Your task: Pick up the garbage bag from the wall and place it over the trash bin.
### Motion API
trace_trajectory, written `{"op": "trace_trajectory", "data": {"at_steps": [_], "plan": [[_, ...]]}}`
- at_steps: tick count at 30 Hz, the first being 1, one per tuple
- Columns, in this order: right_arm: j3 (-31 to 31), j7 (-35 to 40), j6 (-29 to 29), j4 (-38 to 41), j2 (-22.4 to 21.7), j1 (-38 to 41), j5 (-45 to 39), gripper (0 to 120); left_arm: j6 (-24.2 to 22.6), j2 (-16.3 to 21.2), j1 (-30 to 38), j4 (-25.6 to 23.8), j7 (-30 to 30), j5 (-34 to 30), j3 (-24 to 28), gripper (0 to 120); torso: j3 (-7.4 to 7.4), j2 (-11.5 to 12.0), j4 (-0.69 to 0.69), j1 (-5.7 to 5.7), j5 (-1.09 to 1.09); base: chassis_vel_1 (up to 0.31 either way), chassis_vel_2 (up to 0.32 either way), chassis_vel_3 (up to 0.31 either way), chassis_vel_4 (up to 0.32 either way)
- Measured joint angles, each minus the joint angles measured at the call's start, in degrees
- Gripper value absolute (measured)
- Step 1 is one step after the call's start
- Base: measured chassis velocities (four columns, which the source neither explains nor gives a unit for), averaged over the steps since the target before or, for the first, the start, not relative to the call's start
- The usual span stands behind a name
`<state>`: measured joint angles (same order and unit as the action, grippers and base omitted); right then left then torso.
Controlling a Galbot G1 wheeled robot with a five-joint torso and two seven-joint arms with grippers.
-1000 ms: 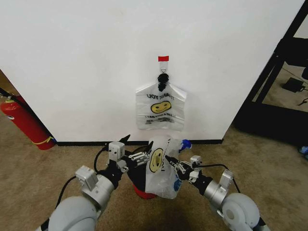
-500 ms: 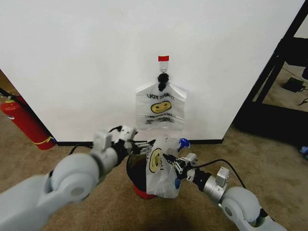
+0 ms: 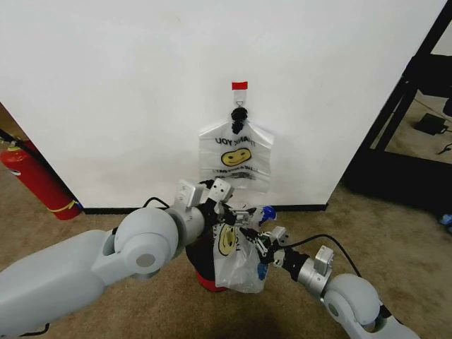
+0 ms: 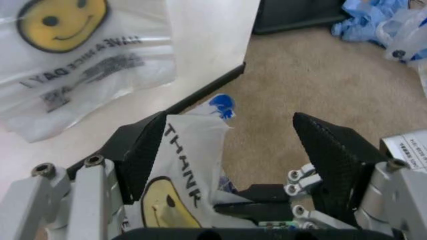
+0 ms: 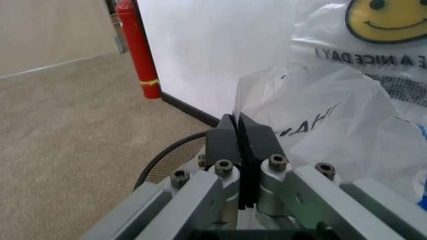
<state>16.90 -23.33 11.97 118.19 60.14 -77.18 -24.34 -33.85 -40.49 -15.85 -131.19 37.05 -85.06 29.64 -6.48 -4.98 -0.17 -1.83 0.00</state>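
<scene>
I should next pinch the garbage bag (image 3: 236,258) with my left gripper by the bag's top edge. That edge stands up, while the thin plastic below it hangs slack beside the bin.
The garbage bag (image 3: 236,258), see-through with a yellow smiley face, hangs over the right side of the trash bin (image 3: 200,263), a black bin with a red base that is mostly hidden behind it. My right gripper (image 3: 256,240) is shut on the bag's edge; in the right wrist view its closed fingers (image 5: 227,137) pinch the plastic (image 5: 333,120) above the bin's rim (image 5: 167,161). My left gripper (image 3: 236,210) stands open at the bag's top. In the left wrist view the bag's upper flap (image 4: 183,165) lies against one finger (image 4: 143,152).
A flat bunch of like bags (image 3: 235,159) hangs from a hook on the white wall just behind. A red fire extinguisher (image 3: 35,180) leans at the far left. A dark frame (image 3: 409,106) stands to the right. Brown carpet surrounds the bin.
My left arm swung up and to the right, bringing its gripper from the bag's left edge to the bag's top. The right gripper kept its hold and barely moved.
</scene>
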Motion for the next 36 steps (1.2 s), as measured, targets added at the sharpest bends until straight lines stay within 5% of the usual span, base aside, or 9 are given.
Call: {"op": "trace_trajectory", "data": {"at_steps": [17, 31, 36], "plan": [[-0.47, 0.06, 1.26, 0.55, -0.30, 1.56, -1.87, 0, -2.55, -1.84, 4.58, 5.33, 1.25, 1.30, 6.83, 52, 0.00, 0.00, 0.00, 0.00, 0.00, 0.000, 0.000, 0.000, 0.000], [-0.28, 0.19, 1.22, 0.94, -0.91, 0.96, -1.88, 0, -2.51, -3.38, 4.25, 8.29, 1.01, 1.23, 9.56, 0, 0.00, 0.00, -0.01, 0.01, 0.00, 0.000, 0.000, 0.000, 0.000], [-0.44, 0.18, 1.20, 0.93, -1.39, 1.36, -2.17, 0, -2.39, -3.31, 3.97, 8.40, 1.05, 1.24, 9.46, 0, 0.00, 0.00, 0.00, 0.01, 0.00, 0.000, 0.000, 0.000, 0.000]]}}
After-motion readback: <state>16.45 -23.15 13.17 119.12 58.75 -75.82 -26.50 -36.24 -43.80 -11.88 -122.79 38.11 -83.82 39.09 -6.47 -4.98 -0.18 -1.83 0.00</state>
